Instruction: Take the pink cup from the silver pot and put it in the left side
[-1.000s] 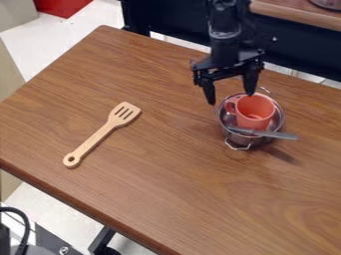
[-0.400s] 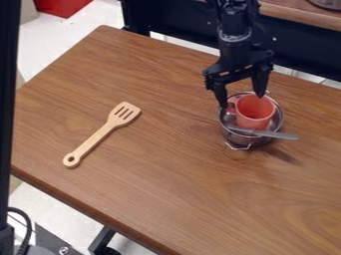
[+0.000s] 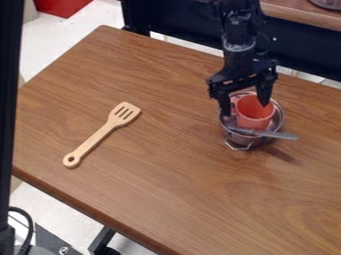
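Observation:
The pink cup (image 3: pixel 254 119) is in the silver pot. My gripper will next grab the cup by its rim at the handle to lift it out.
My gripper (image 3: pixel 246 110) hangs over the silver pot at the upper right, open, one finger by the pot's left rim and the other over the cup's right part. Inside the silver pot (image 3: pixel 241 141) the pink cup (image 3: pixel 254 119) stands with its mouth facing up, its handle on the left, partly behind a finger. A grey knife or similar utensil (image 3: pixel 279 135) lies across the pot's front, its end sticking out to the right.
A wooden slotted spatula (image 3: pixel 100 134) lies on the left half of the brown wooden table (image 3: pixel 166 199). A dark vertical post (image 3: pixel 9 99) stands along the left edge of the view.
The gripper has moved right and a little lower, so its fingers now come down around the cup. A dark post has come in at the left edge. Pot, cup and spatula have stayed put.

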